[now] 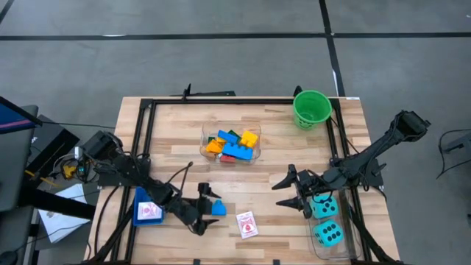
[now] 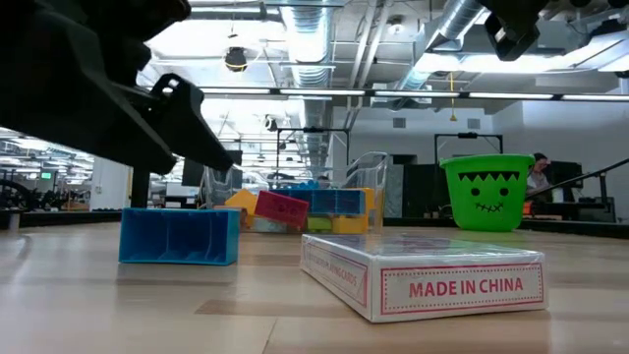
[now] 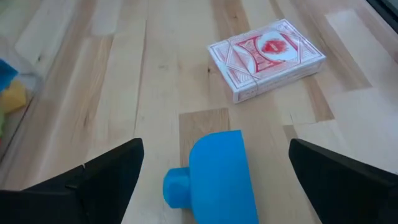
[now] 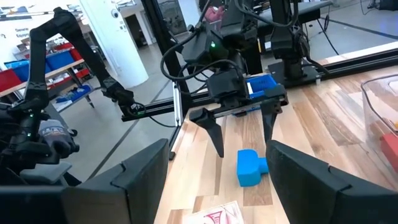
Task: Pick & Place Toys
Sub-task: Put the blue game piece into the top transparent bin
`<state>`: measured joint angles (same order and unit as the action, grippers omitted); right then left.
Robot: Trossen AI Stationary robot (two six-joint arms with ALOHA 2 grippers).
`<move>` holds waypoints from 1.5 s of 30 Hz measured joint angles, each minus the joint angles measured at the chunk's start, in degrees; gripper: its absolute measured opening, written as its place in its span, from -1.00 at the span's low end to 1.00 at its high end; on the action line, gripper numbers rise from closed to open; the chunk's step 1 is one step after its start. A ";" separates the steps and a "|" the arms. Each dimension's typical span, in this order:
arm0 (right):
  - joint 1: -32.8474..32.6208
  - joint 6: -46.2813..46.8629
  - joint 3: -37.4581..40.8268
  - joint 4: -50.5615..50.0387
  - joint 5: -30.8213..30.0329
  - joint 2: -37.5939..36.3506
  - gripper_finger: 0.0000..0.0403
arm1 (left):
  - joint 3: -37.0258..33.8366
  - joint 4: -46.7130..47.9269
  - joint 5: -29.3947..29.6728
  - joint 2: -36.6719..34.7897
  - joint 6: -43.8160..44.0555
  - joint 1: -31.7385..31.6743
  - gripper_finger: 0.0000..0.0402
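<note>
My left gripper grabs the blue brick by its stud and opposite hollow bottom next, to put the brick into the clear tub (image 1: 229,143).
A blue brick (image 3: 217,180) lies on the table near the front edge; it also shows in the high view (image 1: 218,207). My left gripper (image 1: 206,210) is open just above it, one finger on either side, touching nothing. A red-and-white card box (image 1: 247,224) lies flat to the brick's right. A second card box (image 1: 148,212) lies on a blue tray. My right gripper (image 1: 285,191) is open and empty, right of centre. Two teal dice (image 1: 326,221) sit in a clear tub at the front right. Several coloured bricks (image 1: 232,143) fill a clear tub at mid table.
A green bucket (image 1: 312,108) stands at the far right corner. A black frame (image 1: 143,132) runs along the table's left, far and right sides. The blue brick and the first card box lie between the brick tub and the front edge.
</note>
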<state>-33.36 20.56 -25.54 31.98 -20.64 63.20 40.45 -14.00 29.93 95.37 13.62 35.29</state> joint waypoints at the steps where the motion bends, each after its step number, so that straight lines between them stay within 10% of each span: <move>1: 0.00 0.01 0.00 -0.05 0.01 0.00 0.29 | 0.00 -0.14 -0.10 0.04 0.41 0.00 0.99; 45: -0.04 0.01 0.00 -0.29 0.04 0.00 0.29 | 0.04 -2.99 0.94 8.94 11.11 -1.29 0.74</move>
<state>-33.41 20.56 -25.54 31.68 -20.60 63.20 40.49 -16.99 30.87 104.31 24.73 34.00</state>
